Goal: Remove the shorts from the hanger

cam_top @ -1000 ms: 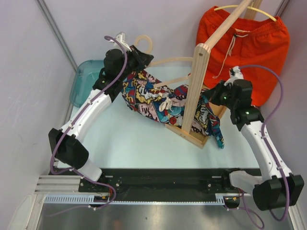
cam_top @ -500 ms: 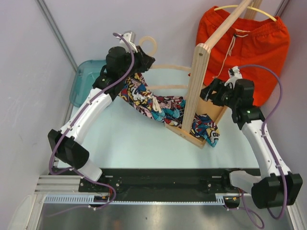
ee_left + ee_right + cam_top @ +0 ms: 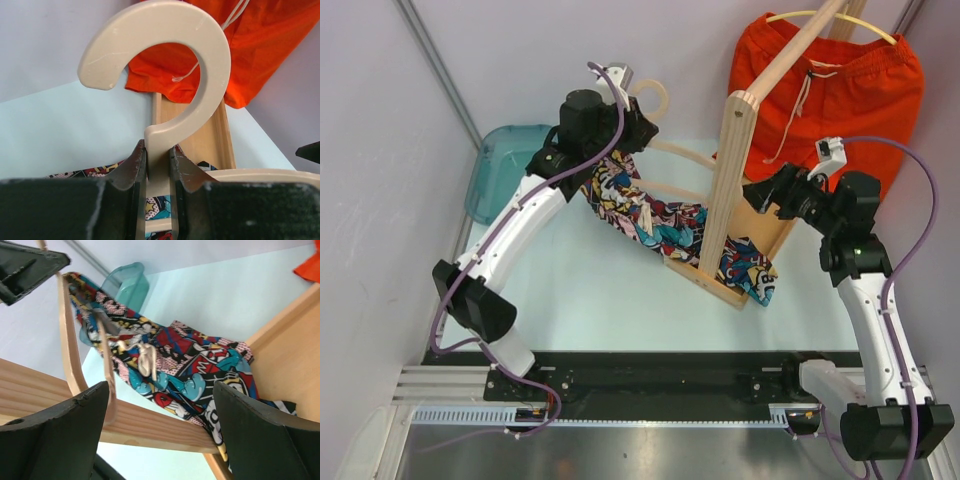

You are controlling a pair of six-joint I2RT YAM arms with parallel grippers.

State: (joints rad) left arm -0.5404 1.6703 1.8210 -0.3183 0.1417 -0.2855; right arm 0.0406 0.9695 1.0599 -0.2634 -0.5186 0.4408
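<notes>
The cream hanger should next be grabbed by its bare end (image 3: 744,184) with my right gripper, away from the comic-print shorts. The shorts then stay free to be pulled off.
The comic-print shorts (image 3: 655,222) hang from the cream hanger (image 3: 653,98) at their upper left end and trail down over the wooden rack's base (image 3: 720,285). My left gripper (image 3: 626,124) is shut on the hanger's neck just below the hook (image 3: 202,70), with both fingers (image 3: 134,165) pressed on it. My right gripper (image 3: 761,194) stands open and empty right of the rack post, facing the comic-print shorts (image 3: 195,357) and the hanger's bars (image 3: 67,340). The orange-red shorts (image 3: 840,95) hang on another hanger at the back right.
A wooden rack with an upright post (image 3: 732,180) and a slanted top rail (image 3: 800,45) stands between the arms. A teal bin (image 3: 498,170) sits at the far left by the wall. The rack's upright post (image 3: 150,427) crosses close in front of my right fingers.
My right gripper opened, let go of the comic-print shorts and drew back to the right. That end dropped onto the rack base. My left arm carried the hanger slightly to the right.
</notes>
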